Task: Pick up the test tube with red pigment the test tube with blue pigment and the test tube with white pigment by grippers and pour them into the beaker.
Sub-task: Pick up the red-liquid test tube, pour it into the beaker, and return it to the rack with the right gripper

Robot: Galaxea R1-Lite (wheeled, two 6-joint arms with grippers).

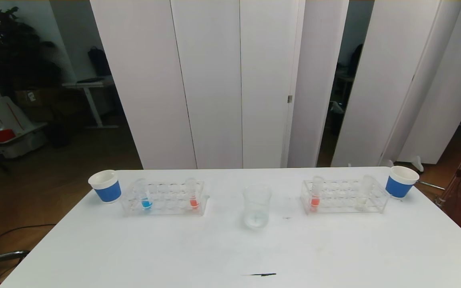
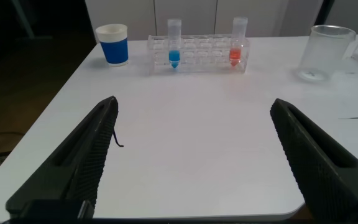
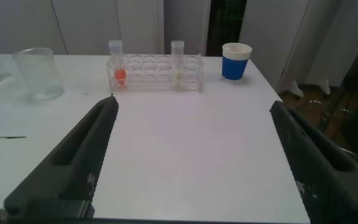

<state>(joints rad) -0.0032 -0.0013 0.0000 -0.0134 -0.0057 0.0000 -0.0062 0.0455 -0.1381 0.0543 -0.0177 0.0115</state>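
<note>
The right gripper grabs the red pigment tube in the clear rack by the upper end [image 1: 317,180] above the rack's holes next. The clear rack closes around the tube's lower part.
The clear beaker [image 1: 257,206] stands at the table's middle. Left of it a clear rack [image 1: 163,199] holds the blue pigment tube [image 1: 145,195] and a red pigment tube [image 1: 193,194]. Right of it a second rack [image 1: 344,197] holds another red pigment tube [image 1: 315,194] and the white pigment tube [image 1: 364,193]. My left gripper [image 2: 193,106] is open and empty, low over the table's near left part, well short of the left rack [image 2: 197,55]. My right gripper [image 3: 191,104] is open and empty over the near right part, short of the right rack [image 3: 156,73]. Neither gripper shows in the head view.
A blue-and-white paper cup [image 1: 105,186] stands beside the left rack at the far left corner; another paper cup [image 1: 401,181] stands beside the right rack near the table's right edge. White panels stand behind the table [image 1: 230,248]. A dark mark [image 1: 260,275] lies near the front.
</note>
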